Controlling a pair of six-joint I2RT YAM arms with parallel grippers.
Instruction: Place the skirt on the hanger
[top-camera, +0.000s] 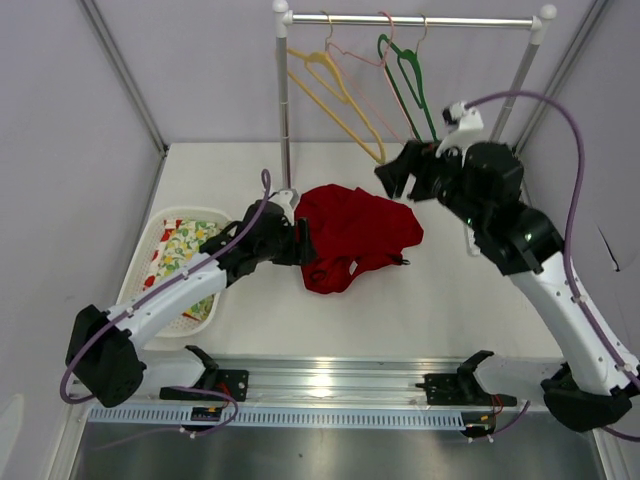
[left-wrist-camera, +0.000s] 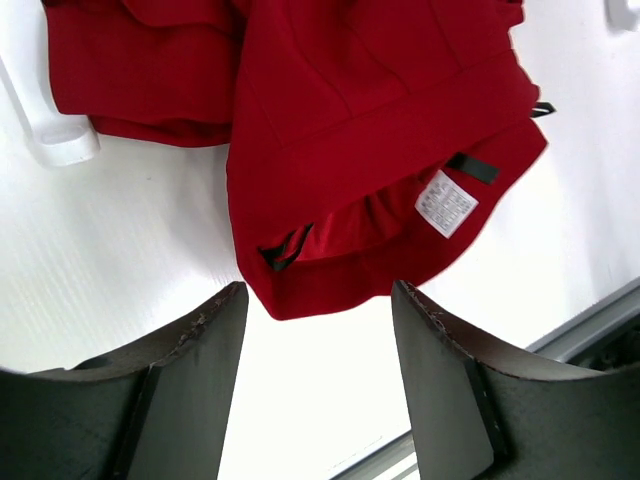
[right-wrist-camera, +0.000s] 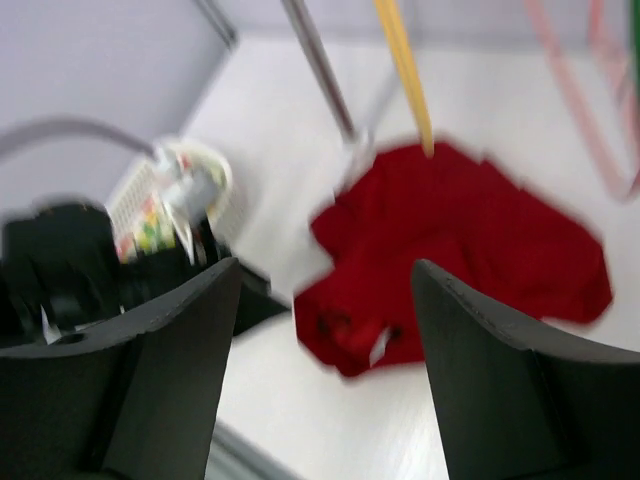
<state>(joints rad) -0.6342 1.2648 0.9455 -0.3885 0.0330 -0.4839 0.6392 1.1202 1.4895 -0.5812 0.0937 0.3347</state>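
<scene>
I should next grab the pink hanger with my right gripper at the neck below its hook, so that its arms stay free to go into the skirt (top-camera: 355, 235).
The red skirt (top-camera: 355, 235) lies crumpled on the white table just right of the rack's pole. My left gripper (top-camera: 305, 245) sits at the skirt's left edge. In the left wrist view it (left-wrist-camera: 320, 300) is open, with the skirt's hem (left-wrist-camera: 380, 130) just beyond its fingertips and only bare table between them. The pale pink hanger (top-camera: 365, 60) hangs on the rail between a yellow and a green one. My right gripper (top-camera: 395, 178) hovers open above the skirt's far right, below the hangers. Its blurred view shows the skirt (right-wrist-camera: 460, 250) and the pink hanger (right-wrist-camera: 590, 120).
A yellow hanger (top-camera: 335, 95) and a dark green hanger (top-camera: 410, 85) share the rail (top-camera: 420, 20). The rack's pole (top-camera: 285, 110) stands just left of the skirt. A white basket (top-camera: 190, 212) holding floral cloth (top-camera: 185, 250) sits at the left. A metal rail runs along the near edge.
</scene>
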